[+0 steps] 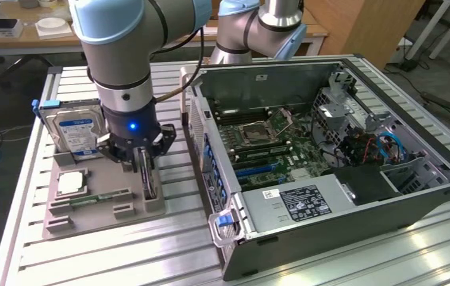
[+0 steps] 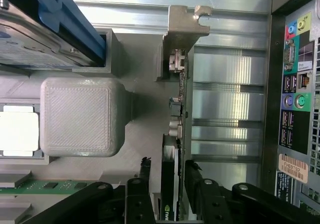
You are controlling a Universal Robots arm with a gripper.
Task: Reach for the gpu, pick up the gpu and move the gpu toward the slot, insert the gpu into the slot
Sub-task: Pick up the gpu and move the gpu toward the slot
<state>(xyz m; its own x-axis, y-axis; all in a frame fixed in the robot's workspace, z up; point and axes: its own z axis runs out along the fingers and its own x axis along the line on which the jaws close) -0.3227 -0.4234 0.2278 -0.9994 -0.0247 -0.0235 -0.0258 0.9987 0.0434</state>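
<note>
I will pick up the GPU by its black shrouded body [image 2: 169, 174] next. This leaves the GPU's bottom edge free to go into the slot.
The gpu [image 1: 147, 174] stands on edge in a slot of the grey holder tray [image 1: 102, 217], beside the open computer case [image 1: 344, 179]. My gripper [image 1: 142, 156] hangs straight down over it, fingers on either side of the card. In the wrist view the gpu [image 2: 176, 134] runs edge-on between the black fingers [image 2: 145, 174], with its metal bracket [image 2: 187, 23] at the far end. My gripper [image 2: 169, 166] is open, with a narrow gap showing on one side of the card. The blue expansion slots [image 1: 257, 170] lie on the motherboard inside the case.
On the tray stand a silver hard drive [image 1: 78, 128], a processor chip [image 1: 72, 182] and a green memory stick [image 1: 90, 199]. A grey printed block [image 2: 80, 116] sits close to the card. The case's rear port panel [image 2: 297, 93] faces the tray. My own arm's base [image 1: 257, 30] stands behind the case.
</note>
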